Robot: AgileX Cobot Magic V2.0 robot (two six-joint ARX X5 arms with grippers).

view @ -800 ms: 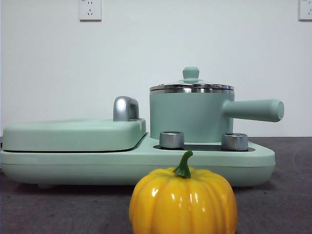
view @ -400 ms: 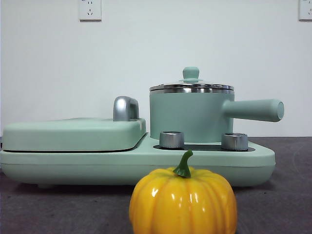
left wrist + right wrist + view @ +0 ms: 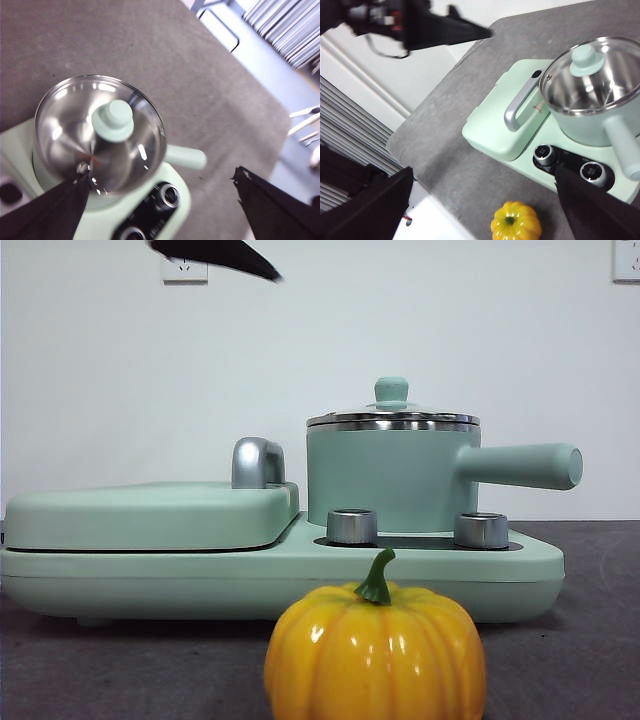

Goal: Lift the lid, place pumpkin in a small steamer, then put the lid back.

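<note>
The lid's steel rim [image 3: 393,421] spans the whole steamer and is too wide for the fingers, so my left gripper next needs to grab the lid by its narrow knob [image 3: 391,392] to lift it.
The lid [image 3: 392,420], glass with a steel rim and mint knob, sits shut on the small steamer [image 3: 385,475], whose long handle points right. In front of the cooker the yellow-orange pumpkin [image 3: 375,655] stands on the grey table, stem up. My left gripper [image 3: 162,175] hovers open high above the lid [image 3: 100,130], well apart from it. It also shows as a black tip [image 3: 215,254] at the top left. From high over the table's near side, my open right gripper [image 3: 484,170] looks down on the pumpkin [image 3: 516,221], lid [image 3: 590,75] and steamer [image 3: 585,127].
The steamer stands on a mint-green cooker base [image 3: 300,580] with two steel dials [image 3: 352,526]. To its left lies the flat griddle cover [image 3: 150,512] with a chrome handle [image 3: 257,462]. The table's edge [image 3: 420,145] lies beyond the griddle side.
A black arm tip has come into the front view at the top left. The lid, steamer and pumpkin have not moved.
</note>
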